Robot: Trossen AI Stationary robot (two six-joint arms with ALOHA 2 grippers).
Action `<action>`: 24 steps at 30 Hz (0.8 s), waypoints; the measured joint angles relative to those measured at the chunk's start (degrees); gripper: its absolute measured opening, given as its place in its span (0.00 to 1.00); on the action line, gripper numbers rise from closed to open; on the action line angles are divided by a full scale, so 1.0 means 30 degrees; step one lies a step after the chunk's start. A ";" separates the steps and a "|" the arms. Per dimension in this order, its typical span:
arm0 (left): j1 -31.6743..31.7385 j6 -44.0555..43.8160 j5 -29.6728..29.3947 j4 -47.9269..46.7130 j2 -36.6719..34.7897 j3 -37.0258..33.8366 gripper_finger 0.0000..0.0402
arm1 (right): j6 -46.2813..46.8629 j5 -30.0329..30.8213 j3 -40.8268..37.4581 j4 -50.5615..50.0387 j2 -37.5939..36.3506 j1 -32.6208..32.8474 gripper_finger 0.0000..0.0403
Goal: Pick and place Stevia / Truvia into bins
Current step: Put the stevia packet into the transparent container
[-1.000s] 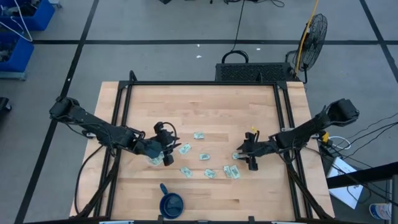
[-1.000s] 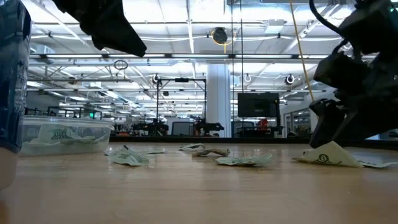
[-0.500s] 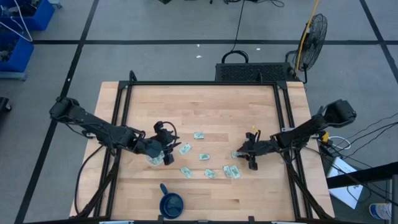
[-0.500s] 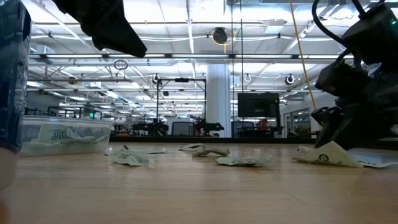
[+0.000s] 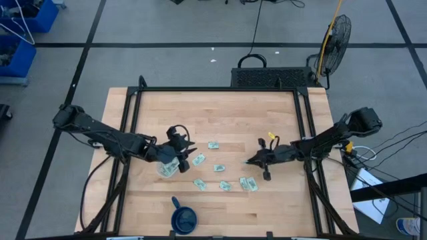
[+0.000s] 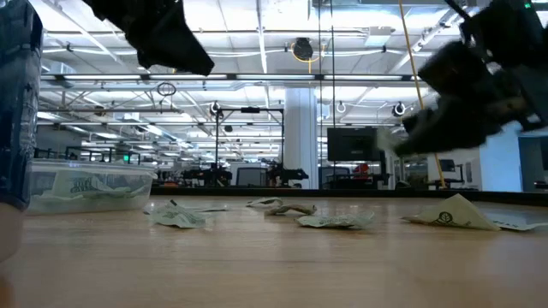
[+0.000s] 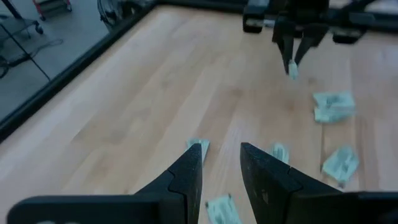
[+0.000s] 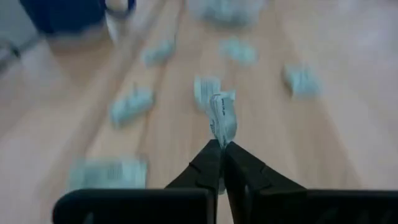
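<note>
I need to grip the lifted Stevia sachet by its loose end [image 5: 245, 161] with my left gripper next. Then the sachet goes into the clear tub [image 5: 167, 168].
Several small pale green and white Stevia sachets [image 5: 219, 168] lie flat on the middle of the wooden table [image 5: 220, 113]. My right gripper [image 5: 249, 161] hangs above them, right of centre, shut on one sachet [image 8: 222, 118]. That sachet also shows in the left wrist view [image 7: 292, 70]. The clear tub [image 5: 167, 168] stands left of the sachets with sachets inside [image 6: 86, 184]. My left gripper [image 5: 185, 148] hovers open just beyond the tub. Nothing is between its fingers [image 7: 221, 168]. My right gripper pinches the sachet by one end [image 8: 219, 138] between its two fingertips. The rest of the sachet sticks out beyond the tips. The fingers slant down from the table's right side. The sachet is lifted clear of the table.
A dark blue cup with a handle [image 5: 184, 217] stands near the front edge, left of centre. A black frame rail [image 5: 220, 90] runs along the table's far edge and down both sides. Bare wood lies beyond the sachets, toward the far edge.
My right gripper has shut on a sachet that lay on the table at its fingertips. It has lifted the sachet clear and moved a little toward the table's left. The other sachets lie where they were.
</note>
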 joint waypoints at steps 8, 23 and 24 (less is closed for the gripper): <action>0.1141 0.0085 0.0800 0.3563 0.0089 -0.0003 0.29 | -0.4106 -0.0028 0.2261 0.0401 0.0168 -0.1416 0.02; 0.2524 0.3734 0.4710 1.2791 0.5925 0.0066 0.29 | -0.5987 -0.0066 0.3034 0.4476 0.2176 -0.2995 0.06; 0.2604 0.4003 0.4697 1.3144 0.6254 0.0060 0.29 | -0.5987 -0.0066 0.3022 0.4509 0.2185 -0.3008 0.06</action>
